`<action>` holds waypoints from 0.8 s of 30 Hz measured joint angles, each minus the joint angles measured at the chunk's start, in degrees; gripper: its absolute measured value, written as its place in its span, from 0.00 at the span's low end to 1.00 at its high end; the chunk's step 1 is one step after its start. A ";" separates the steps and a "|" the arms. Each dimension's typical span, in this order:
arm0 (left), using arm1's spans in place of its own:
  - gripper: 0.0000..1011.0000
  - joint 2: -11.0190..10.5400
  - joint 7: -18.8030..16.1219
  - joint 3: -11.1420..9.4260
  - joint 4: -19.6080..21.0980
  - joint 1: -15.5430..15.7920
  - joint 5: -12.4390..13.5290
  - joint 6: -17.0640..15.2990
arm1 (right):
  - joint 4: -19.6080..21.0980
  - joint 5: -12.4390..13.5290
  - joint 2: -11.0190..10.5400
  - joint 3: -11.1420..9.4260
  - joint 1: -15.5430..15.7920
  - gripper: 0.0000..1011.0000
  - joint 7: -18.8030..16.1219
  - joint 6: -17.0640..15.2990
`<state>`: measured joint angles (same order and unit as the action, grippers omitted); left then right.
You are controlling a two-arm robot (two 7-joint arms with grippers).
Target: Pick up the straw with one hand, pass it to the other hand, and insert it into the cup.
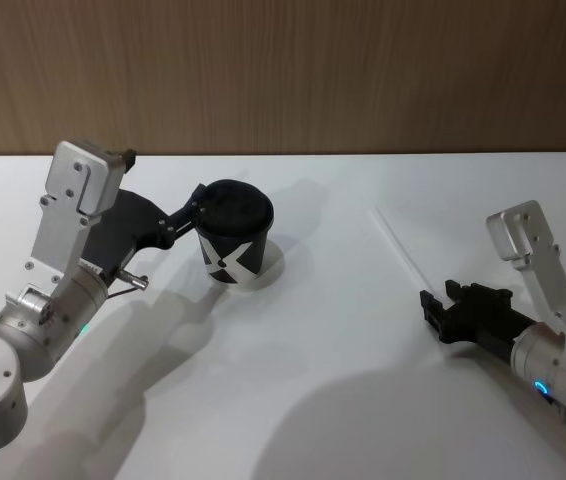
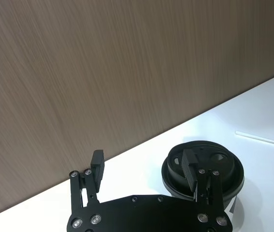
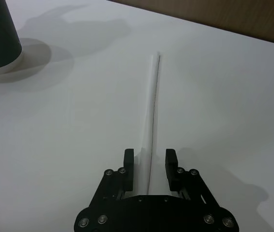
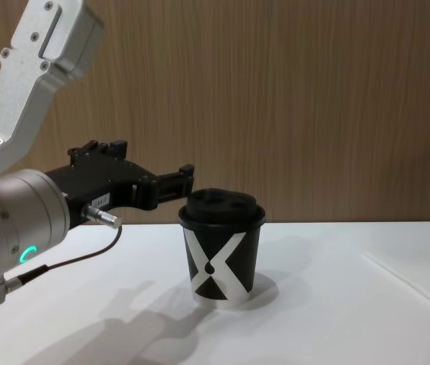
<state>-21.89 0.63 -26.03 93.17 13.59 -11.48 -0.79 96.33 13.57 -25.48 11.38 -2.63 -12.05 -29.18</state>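
The straw's long body [image 1: 399, 246] should stay free to pass to my left gripper, so I should pick up the straw next by its near end [image 1: 434, 290] with my right gripper.
The white straw [image 1: 399, 246] lies flat on the table at the right. Its near end runs between the fingers of my right gripper [image 3: 149, 160], which is open and low over the table [image 1: 343, 400]. The straw [image 3: 152, 106] stretches away from that gripper toward the wall. The black cup [image 1: 235, 235] with a white X and a domed lid stands upright left of centre. My left gripper [image 2: 144, 166] is open, level with the lid, one finger [image 2: 190, 169] over the lid's edge and the other beside the cup [image 2: 209, 169]. The chest view shows this gripper [image 4: 186, 178] just left of the lid.
A wood-panelled wall [image 1: 283, 70] closes off the table's far edge. A thin black cable [image 4: 71, 262] hangs under the left wrist. White table lies between the cup [image 4: 222, 251] and the straw [image 4: 405, 283].
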 joint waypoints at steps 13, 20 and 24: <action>0.99 0.00 0.00 0.00 0.00 0.00 0.00 0.00 | -0.36 -1.45 -0.30 0.64 -0.04 0.18 -0.53 -0.13; 0.99 0.00 0.00 0.00 0.00 0.00 0.00 0.00 | -0.69 -2.10 -0.39 0.92 -0.11 0.10 -0.94 -0.13; 0.99 0.00 0.00 0.00 0.00 0.00 0.00 0.00 | -0.87 -2.40 -0.40 0.95 -0.12 0.08 -1.14 -0.12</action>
<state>-21.90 0.63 -26.03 93.17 13.59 -11.48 -0.79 95.46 11.17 -25.88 12.33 -2.75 -13.19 -29.30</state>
